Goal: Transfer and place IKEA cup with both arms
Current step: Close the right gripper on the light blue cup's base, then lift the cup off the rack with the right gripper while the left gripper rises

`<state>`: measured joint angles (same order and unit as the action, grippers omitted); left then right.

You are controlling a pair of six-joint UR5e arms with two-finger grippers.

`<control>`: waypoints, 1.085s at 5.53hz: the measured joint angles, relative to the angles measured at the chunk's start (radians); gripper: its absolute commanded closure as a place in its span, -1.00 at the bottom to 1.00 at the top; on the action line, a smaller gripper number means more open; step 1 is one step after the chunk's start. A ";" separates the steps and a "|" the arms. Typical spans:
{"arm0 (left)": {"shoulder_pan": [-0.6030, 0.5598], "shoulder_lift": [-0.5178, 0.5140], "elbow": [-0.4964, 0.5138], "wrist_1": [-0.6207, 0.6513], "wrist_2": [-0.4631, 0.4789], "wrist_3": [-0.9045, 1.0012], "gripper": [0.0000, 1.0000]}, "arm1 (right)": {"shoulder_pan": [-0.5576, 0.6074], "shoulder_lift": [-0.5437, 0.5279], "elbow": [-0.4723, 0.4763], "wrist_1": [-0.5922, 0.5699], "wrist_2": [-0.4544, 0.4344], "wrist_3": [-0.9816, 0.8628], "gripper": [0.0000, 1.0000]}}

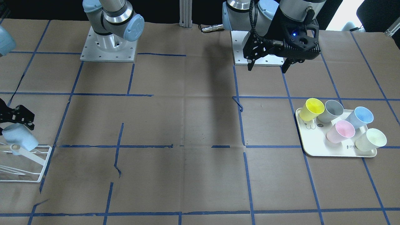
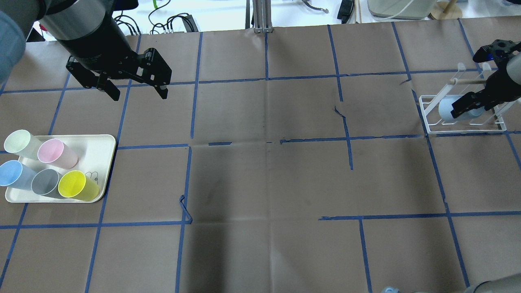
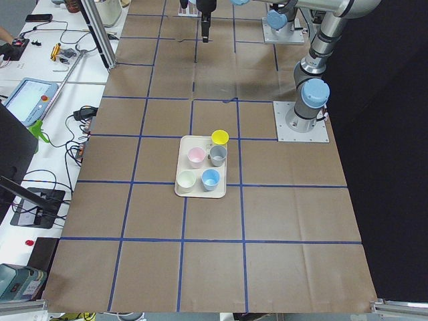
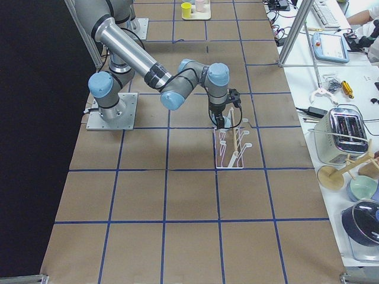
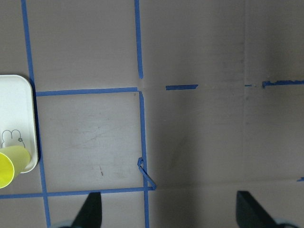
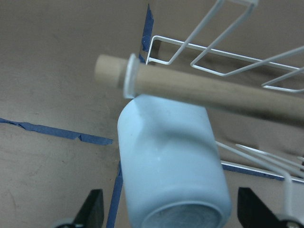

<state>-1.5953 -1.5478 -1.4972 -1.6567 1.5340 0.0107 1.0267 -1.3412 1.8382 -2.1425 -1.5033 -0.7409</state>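
The IKEA cup (image 6: 168, 142) needs to go over to my other arm, so my right gripper will grab it by its base (image 6: 183, 211) next.
The IKEA cup (image 2: 447, 109), pale sky-blue, rests tilted in the white wire rack (image 2: 427, 122) at the table's right end, under the rack's wooden rod (image 6: 213, 92). Its base faces the right wrist camera (image 6: 175, 166). My right gripper (image 2: 468, 106) is open, with a finger on each side of the cup and small gaps between the fingers and the cup. It also shows in the front-facing view (image 1: 15, 117) above the cup (image 1: 18, 137). My left gripper (image 2: 136, 91) is open and empty, hanging above the table behind the tray.
A cream tray (image 2: 101, 140) at the left holds several cups: a near-identical blue twin (image 2: 12, 175), pink (image 2: 55, 152), grey (image 2: 44, 183), yellow (image 2: 75, 186) and pale green (image 2: 20, 142). Brown paper with blue tape lines covers the table.
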 measured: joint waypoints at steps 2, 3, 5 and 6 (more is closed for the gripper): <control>0.001 0.000 0.000 0.000 -0.001 0.000 -0.98 | 0.000 0.001 -0.004 -0.004 -0.003 0.003 0.01; 0.001 -0.001 0.000 0.000 -0.001 0.000 -0.98 | 0.000 -0.004 -0.005 -0.004 -0.005 0.005 0.07; 0.001 -0.001 0.000 0.000 -0.002 0.000 -0.98 | 0.000 -0.012 -0.009 0.001 -0.004 0.008 0.11; 0.001 -0.001 0.000 0.000 -0.002 0.000 -0.98 | 0.000 -0.022 -0.011 0.004 -0.004 0.011 0.10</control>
<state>-1.5939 -1.5490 -1.4972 -1.6567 1.5317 0.0107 1.0262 -1.3627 1.8276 -2.1390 -1.5076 -0.7302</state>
